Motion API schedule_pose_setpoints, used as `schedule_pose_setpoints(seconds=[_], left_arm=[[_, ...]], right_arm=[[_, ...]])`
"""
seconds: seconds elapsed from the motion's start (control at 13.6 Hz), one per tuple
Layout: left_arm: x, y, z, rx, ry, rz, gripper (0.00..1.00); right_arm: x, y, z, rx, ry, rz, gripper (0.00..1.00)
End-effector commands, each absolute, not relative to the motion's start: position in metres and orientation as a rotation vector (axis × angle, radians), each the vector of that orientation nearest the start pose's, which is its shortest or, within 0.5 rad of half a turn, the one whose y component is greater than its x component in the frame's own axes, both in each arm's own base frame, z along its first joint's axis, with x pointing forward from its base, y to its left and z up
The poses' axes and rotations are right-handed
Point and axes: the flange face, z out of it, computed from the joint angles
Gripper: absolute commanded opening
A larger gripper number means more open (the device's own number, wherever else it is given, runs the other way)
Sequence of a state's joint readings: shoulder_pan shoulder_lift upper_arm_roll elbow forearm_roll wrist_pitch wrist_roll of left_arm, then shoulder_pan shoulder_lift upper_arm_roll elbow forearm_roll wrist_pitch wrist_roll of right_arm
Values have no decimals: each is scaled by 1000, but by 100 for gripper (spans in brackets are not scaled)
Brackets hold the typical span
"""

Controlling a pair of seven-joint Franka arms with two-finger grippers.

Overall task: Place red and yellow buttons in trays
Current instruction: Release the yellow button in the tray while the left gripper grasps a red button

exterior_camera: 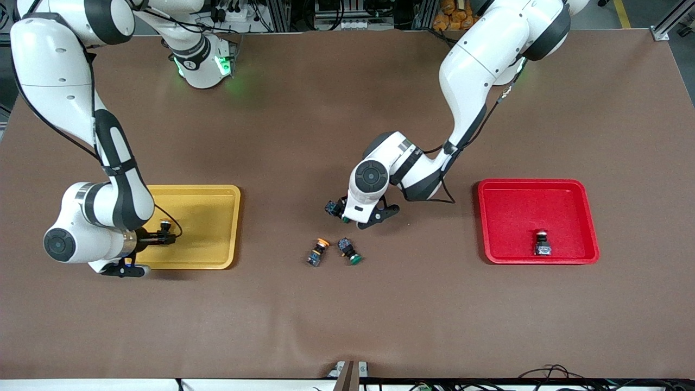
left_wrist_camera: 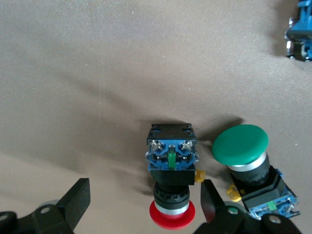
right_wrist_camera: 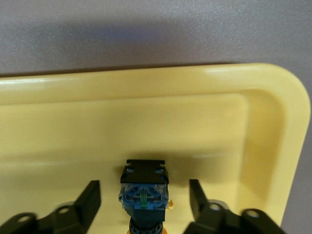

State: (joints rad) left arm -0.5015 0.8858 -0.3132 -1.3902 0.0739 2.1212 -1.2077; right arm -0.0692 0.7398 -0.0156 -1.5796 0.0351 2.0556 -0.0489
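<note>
The fingers of my left gripper reach beside the black neck (left_wrist_camera: pixel 171 195) above the red cap (left_wrist_camera: pixel 169 219), so it is time to close on the neck.
The yellow tray (exterior_camera: pixel 212 217) lies toward the right arm's end of the table. My right gripper (exterior_camera: pixel 165 237) hangs low over it, open. A yellow-capped button (right_wrist_camera: pixel 145 191) lies in the tray (right_wrist_camera: pixel 273 112) between the fingers (right_wrist_camera: pixel 90 199), clear of both. My left gripper (exterior_camera: pixel 343 213) is low over the table's middle, open, astride a red-capped button (left_wrist_camera: pixel 172 168). One finger (left_wrist_camera: pixel 208 201) is close beside the button and the other stands well off. The red tray (exterior_camera: pixel 516 209) holds another red-capped button (exterior_camera: pixel 542 243). A second yellow-capped button (exterior_camera: pixel 318 252) lies loose on the table.
A green-capped button (left_wrist_camera: pixel 241 146) lies right beside the red-capped one, close to my left gripper (left_wrist_camera: pixel 144 202). Another green-capped button (exterior_camera: pixel 350 251) lies next to the loose yellow-capped one, nearer the front camera. The brown mat (exterior_camera: pixel 380 315) covers the table.
</note>
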Motion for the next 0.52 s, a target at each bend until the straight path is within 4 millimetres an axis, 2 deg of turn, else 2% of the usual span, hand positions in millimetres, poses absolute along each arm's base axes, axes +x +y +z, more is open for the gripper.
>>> schedule_pose_setpoints(seconds=[0.0, 0.15, 0.44], left_arm=[[526, -491, 180, -3038, -697, 318, 96], [524, -493, 179, -3038, -689, 317, 73], [527, -491, 181, -3038, -706, 317, 8]], right_arm=[[667, -50, 197, -3081, 68, 387, 100], [671, -39, 204, -3082, 81, 388, 100], [683, -8, 231, -3085, 215, 424, 100]])
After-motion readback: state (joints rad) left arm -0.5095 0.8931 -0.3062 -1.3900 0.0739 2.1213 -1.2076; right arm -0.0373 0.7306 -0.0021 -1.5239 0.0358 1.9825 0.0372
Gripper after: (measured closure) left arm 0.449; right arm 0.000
